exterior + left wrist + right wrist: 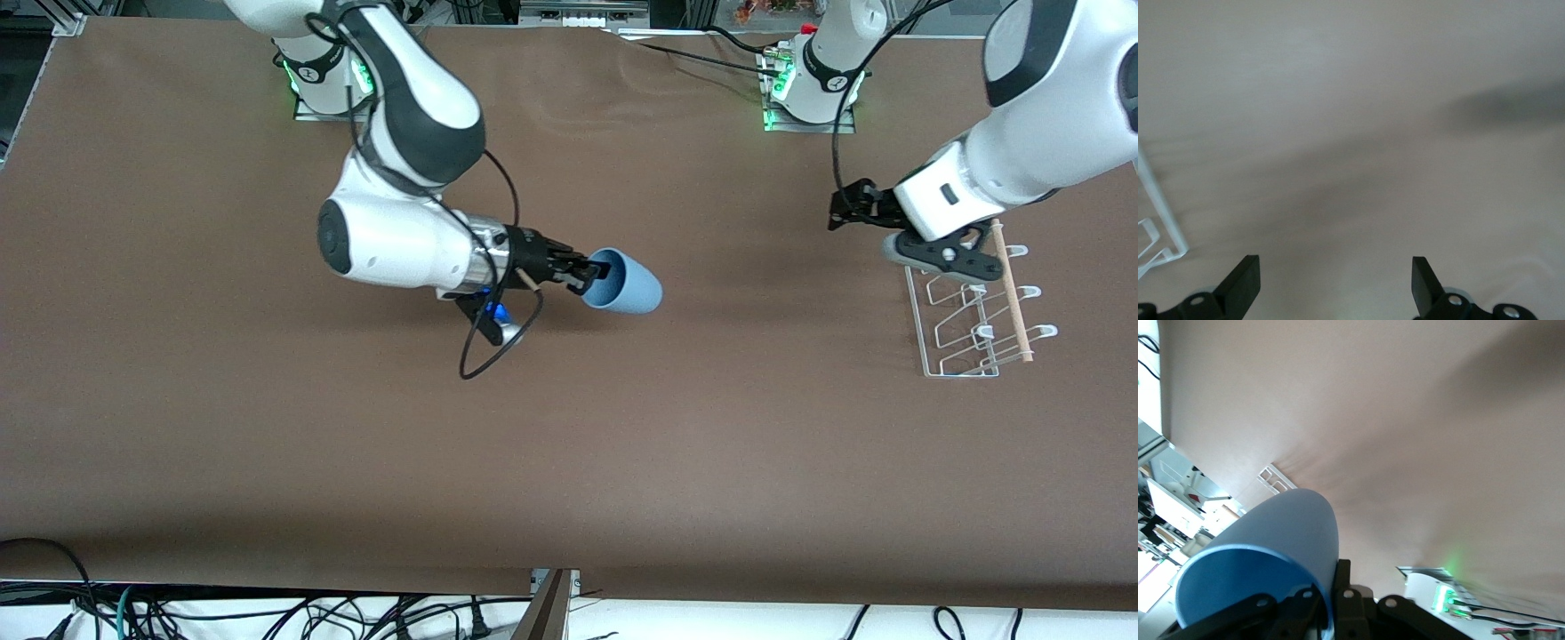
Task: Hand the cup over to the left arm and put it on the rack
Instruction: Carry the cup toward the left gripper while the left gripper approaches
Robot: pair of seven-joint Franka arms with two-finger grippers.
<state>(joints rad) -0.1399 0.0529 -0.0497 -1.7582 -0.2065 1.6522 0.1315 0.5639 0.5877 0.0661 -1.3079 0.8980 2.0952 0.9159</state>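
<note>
The light-blue cup needs to go on the white wire rack (969,311), so my left gripper next needs to grab it by its closed base end (645,294).
The light-blue cup (627,283) is held on its side above the middle of the table. My right gripper (582,271) is shut on its rim, one finger inside and one outside. In the right wrist view the cup (1271,540) fills the space by the right gripper (1328,587). My left gripper (845,206) is open and empty, high over the table beside the white wire rack (969,311), on the side toward the right arm's end. In the left wrist view the left gripper (1335,267) has its fingers (1245,280) wide apart over bare table, with a corner of the rack (1155,200) at the edge.
The rack's pale wooden dowel (1013,293) lies along its side toward the left arm's end. A black cable loop (498,342) hangs under the right wrist. The brown table (569,462) spreads wide toward the front camera.
</note>
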